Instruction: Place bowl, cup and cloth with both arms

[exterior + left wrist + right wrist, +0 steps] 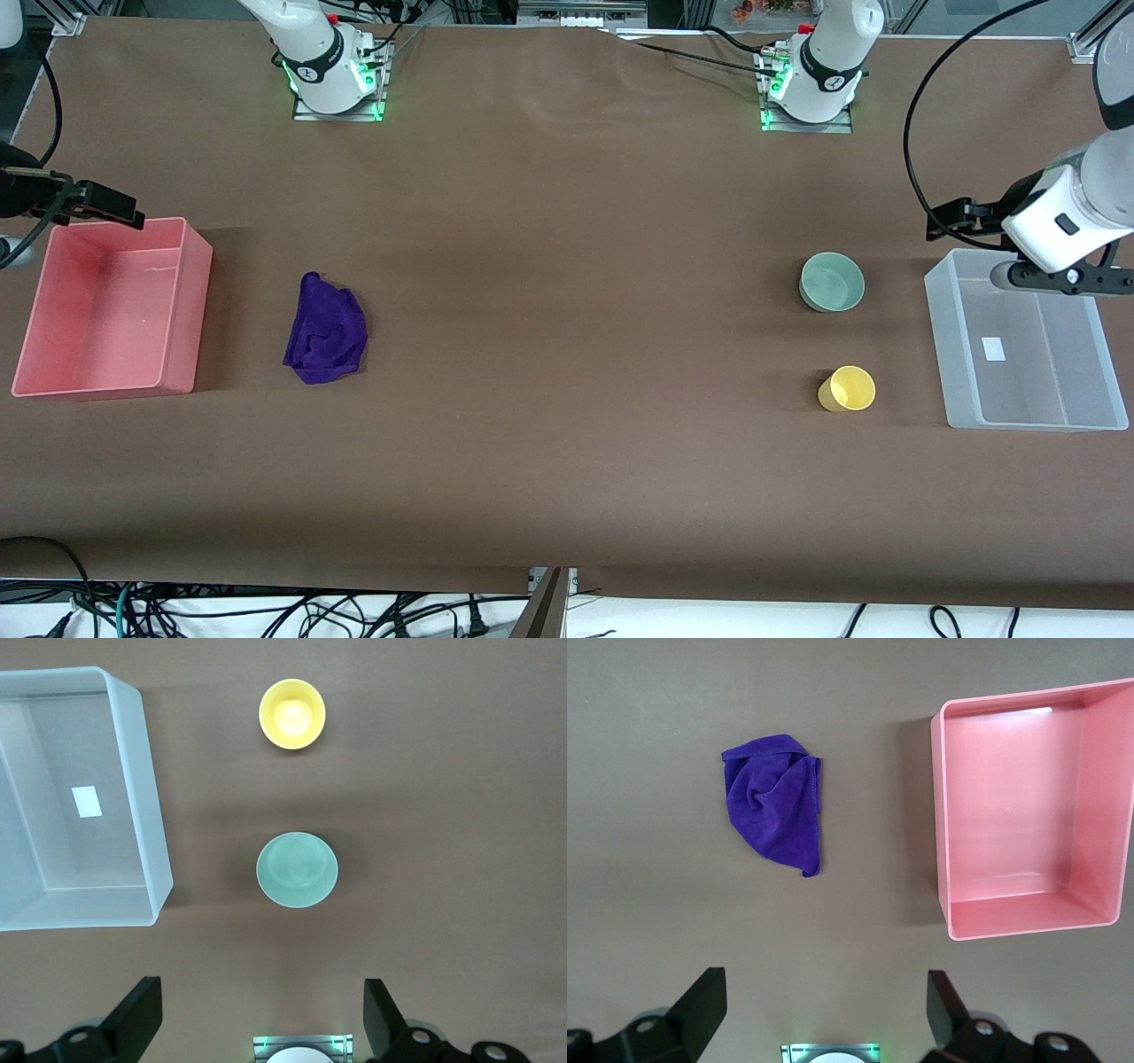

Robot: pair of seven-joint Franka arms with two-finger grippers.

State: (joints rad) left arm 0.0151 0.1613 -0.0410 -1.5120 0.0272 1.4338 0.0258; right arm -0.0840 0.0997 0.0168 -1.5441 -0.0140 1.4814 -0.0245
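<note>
I will next grab the pale mint-green bowl's rim with my left gripper, to put the bowl (832,282) in the clear bin.
The pale mint-green bowl (832,282) stands upright toward the left arm's end of the table; it also shows in the left wrist view (297,869). The yellow cup (848,389) stands nearer to the front camera than the bowl, and shows in the left wrist view (291,714). The purple cloth (324,330) lies crumpled toward the right arm's end and shows in the right wrist view (775,804). My left gripper (263,997) is open and empty, high over the clear bin's edge. My right gripper (824,992) is open and empty, high over the pink bin's edge.
An empty clear plastic bin (939,354) sits beside the bowl and cup at the left arm's end; its rim shows in the left wrist view (151,815). An empty pink bin (190,301) sits beside the cloth, and shows in the right wrist view (939,815).
</note>
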